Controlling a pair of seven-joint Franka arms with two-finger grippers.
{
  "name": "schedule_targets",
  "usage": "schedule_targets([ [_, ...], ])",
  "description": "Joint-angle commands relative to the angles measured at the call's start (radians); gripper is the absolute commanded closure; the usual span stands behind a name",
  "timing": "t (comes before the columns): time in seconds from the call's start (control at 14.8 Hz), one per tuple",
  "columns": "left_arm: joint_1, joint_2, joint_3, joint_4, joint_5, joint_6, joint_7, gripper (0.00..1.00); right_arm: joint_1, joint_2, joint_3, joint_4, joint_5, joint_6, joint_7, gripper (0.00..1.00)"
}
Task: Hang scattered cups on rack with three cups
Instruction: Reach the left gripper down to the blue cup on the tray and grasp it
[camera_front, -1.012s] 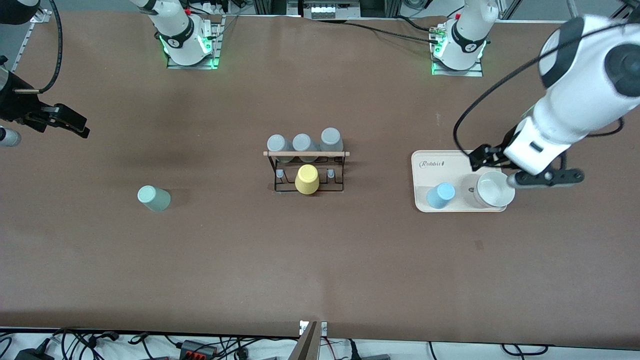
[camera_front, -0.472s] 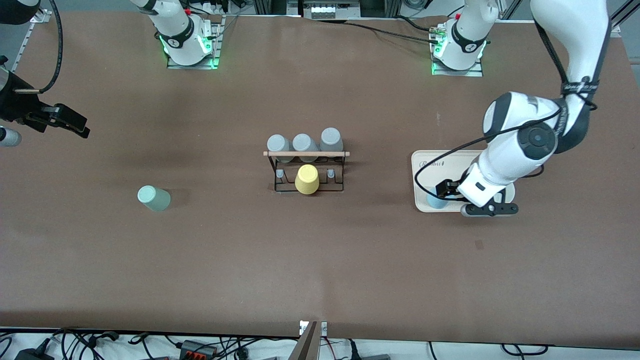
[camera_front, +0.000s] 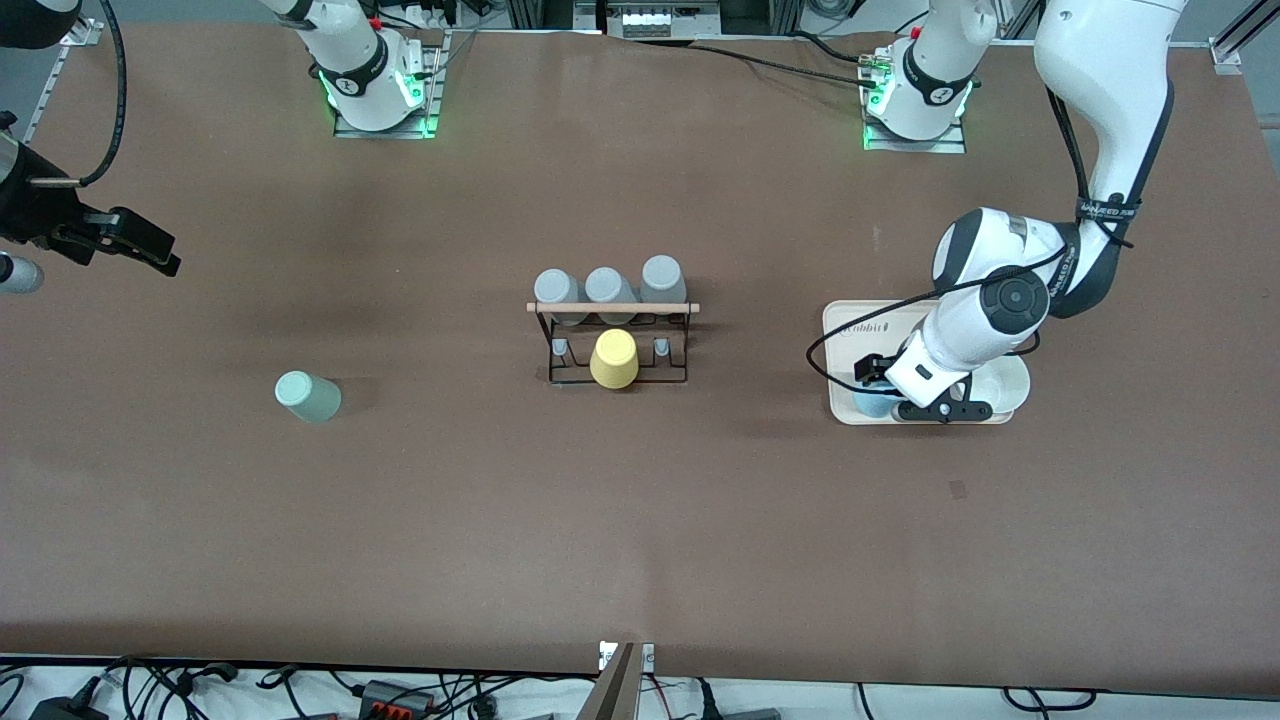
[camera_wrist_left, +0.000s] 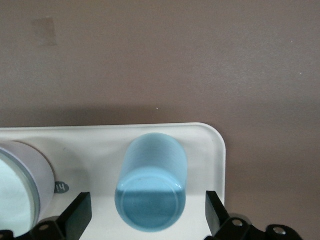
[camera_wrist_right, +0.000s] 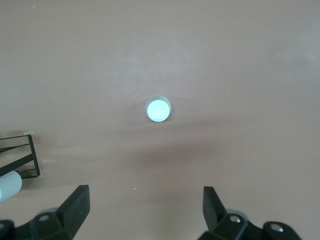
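The light blue cup needs to hang on the black rack, so my left gripper should grab the cup by its body next.
The light blue cup stands upside down on a cream tray; in the front view only its edge shows under the left arm. My left gripper is open, with one finger on each side of this cup and gaps between; it also shows in the front view. The mint green cup stands upside down on the table toward the right arm's end, and shows in the right wrist view. My right gripper waits open and empty high over the table's edge. The black wire rack stands mid-table.
Three grey tumblers hang on the rack's row farther from the camera, and a yellow tumbler on the nearer row. A white round cup stands on the tray beside the blue cup and shows in the left wrist view.
My left arm moved almost straight down to the blue cup, so its open fingers now stand either side of it. The right arm has not moved.
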Motion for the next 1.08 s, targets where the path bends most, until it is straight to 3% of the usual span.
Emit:
schedule_targets([
  [0.0,0.001,0.022,0.001,0.0,0.038,0.037,0.019,0.0,-0.003,-0.002,0.004,0.004,0.005,0.003,-0.007,0.0],
  [0.07,0.002,0.028,0.001,0.0,0.038,0.039,0.017,0.06,-0.003,-0.002,0.004,0.003,0.005,0.003,-0.007,0.0],
  [0.13,-0.002,0.031,0.001,0.001,0.038,0.039,0.007,0.22,-0.003,-0.002,0.004,0.003,0.005,0.003,-0.007,0.0],
  [0.2,-0.008,0.03,0.003,0.001,0.038,0.036,-0.015,0.32,-0.003,-0.002,0.004,0.003,0.005,0.003,-0.007,0.0],
  [0.27,-0.008,0.028,0.001,0.001,0.038,0.03,-0.044,0.33,-0.003,-0.002,0.003,0.003,0.005,0.003,-0.008,0.0],
  [0.4,-0.01,0.025,0.001,0.001,0.038,0.03,-0.052,0.71,-0.003,-0.002,0.004,0.003,0.005,0.003,-0.007,0.0],
  [0.61,-0.012,0.02,-0.002,0.03,0.038,0.014,-0.039,0.97,-0.003,-0.001,0.004,0.003,0.005,0.003,-0.007,0.0],
  [0.81,-0.027,-0.003,-0.058,0.095,0.033,-0.051,-0.056,1.0,-0.004,-0.001,0.004,0.003,0.008,0.002,-0.005,0.0],
  [1.01,-0.05,0.003,-0.114,0.283,0.025,-0.241,-0.151,1.0,-0.006,0.054,0.004,0.0,0.013,0.003,-0.019,0.0],
])
